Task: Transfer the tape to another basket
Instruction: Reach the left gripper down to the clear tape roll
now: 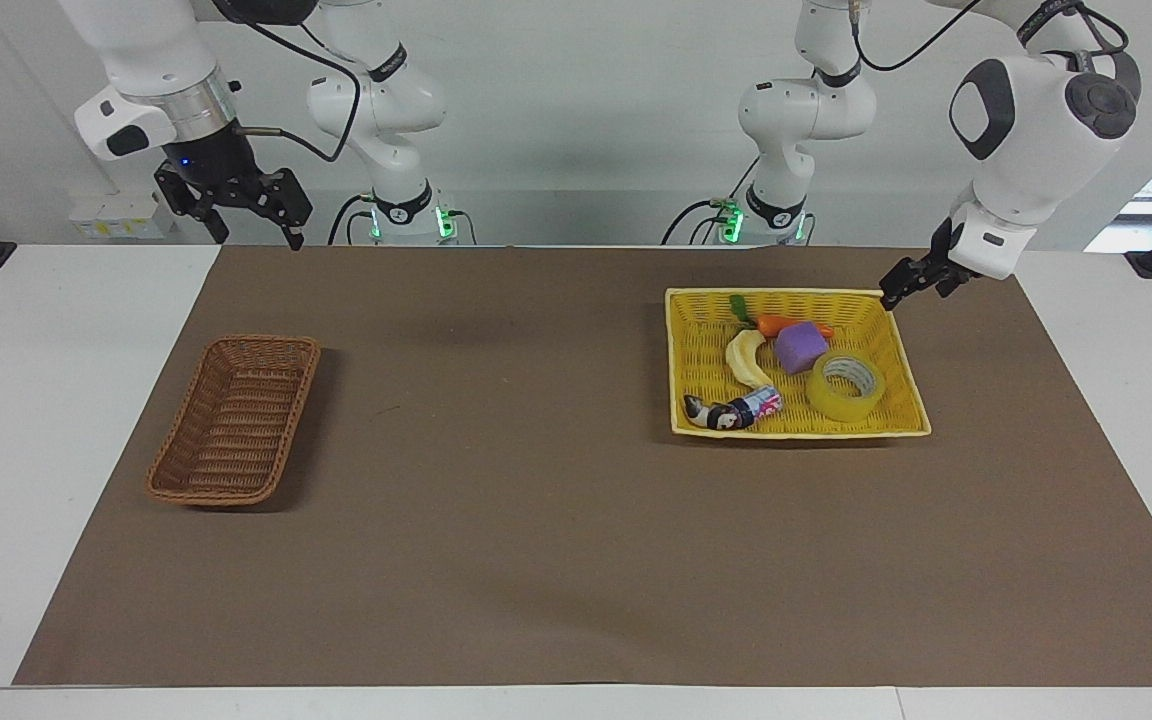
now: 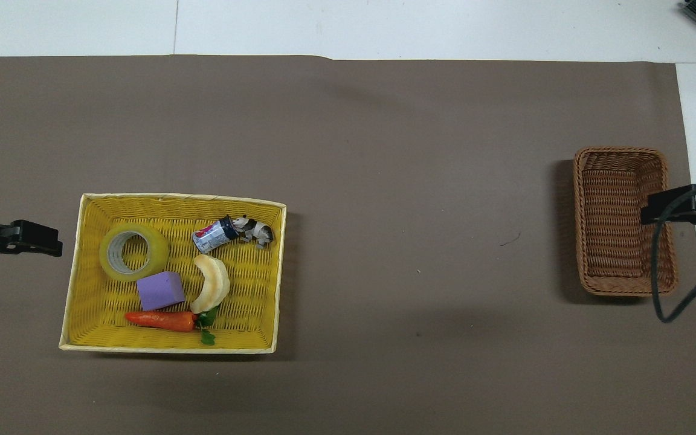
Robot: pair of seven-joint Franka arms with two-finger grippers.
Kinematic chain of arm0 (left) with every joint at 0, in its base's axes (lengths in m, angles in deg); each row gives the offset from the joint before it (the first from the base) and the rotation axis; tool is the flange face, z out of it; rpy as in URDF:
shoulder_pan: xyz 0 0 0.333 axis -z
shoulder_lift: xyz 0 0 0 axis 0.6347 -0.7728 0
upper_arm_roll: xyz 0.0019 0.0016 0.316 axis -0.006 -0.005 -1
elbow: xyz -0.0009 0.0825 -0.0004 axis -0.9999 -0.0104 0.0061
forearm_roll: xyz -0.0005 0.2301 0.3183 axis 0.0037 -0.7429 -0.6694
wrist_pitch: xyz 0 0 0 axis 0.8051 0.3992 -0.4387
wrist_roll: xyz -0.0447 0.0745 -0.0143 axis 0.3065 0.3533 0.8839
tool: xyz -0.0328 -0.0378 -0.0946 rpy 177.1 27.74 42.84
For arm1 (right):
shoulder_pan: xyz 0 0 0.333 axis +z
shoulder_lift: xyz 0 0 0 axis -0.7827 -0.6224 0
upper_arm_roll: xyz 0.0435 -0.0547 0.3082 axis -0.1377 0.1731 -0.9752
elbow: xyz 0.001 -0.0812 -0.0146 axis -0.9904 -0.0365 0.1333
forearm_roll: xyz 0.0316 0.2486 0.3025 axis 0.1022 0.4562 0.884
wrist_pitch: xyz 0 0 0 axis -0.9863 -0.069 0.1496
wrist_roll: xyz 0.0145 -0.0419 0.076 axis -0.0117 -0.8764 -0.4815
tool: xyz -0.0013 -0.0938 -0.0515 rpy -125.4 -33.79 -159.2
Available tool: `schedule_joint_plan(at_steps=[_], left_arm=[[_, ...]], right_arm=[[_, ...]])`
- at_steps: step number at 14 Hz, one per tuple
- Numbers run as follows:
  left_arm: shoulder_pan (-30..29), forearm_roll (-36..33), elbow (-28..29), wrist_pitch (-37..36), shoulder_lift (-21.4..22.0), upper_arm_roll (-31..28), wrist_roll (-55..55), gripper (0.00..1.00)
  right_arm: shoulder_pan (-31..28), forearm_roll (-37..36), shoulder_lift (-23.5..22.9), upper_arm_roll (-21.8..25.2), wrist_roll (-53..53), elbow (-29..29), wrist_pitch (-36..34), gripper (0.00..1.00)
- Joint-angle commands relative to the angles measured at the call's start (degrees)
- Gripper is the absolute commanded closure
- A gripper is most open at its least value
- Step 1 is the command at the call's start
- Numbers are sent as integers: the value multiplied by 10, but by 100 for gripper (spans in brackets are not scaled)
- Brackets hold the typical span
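Note:
The tape is wide across but has an open hole, so the left gripper will next pinch the tape by its narrow ring side to move it.
The tape lies flat in the bright yellow basket, beside a purple cube. The brown wicker basket stands empty toward the right arm's end of the table. My left gripper is open and empty, raised over the mat just outside the yellow basket's rim, apart from the tape. My right gripper is open and empty; it waits raised by the brown basket's edge.
The yellow basket also holds a carrot, a banana piece and a small can with a toy figure. A brown mat covers the table between the two baskets.

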Motion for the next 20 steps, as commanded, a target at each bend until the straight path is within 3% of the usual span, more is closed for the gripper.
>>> schedule_joint_plan(at_steps=[1, 4, 8, 9, 14, 16, 20], left_arm=[[6, -6, 73, 69, 22, -1, 79, 0], [7, -6, 106, 113, 16, -1, 165, 0], [8, -6, 191, 222, -4, -1, 169, 0], [7, -6, 206, 246, -7, -1, 168, 5], [7, -6, 235, 322, -47, -1, 162, 61], [6, -6, 239, 336, -53, -1, 158, 100], [7, -6, 200, 304, -67, -1, 137, 100]], right_arm=[[-6, 10, 9, -1, 4, -11, -2, 0], [-6, 10, 9, -1, 4, -11, -2, 0], [-7, 10, 10, -1, 4, -12, -2, 0], [-7, 10, 10, -2, 4, -14, -2, 0], [-8, 11, 13, -1, 4, -17, -1, 0], [-8, 11, 13, -1, 4, -18, -1, 0], [-8, 10, 14, -1, 5, -17, -1, 0]])
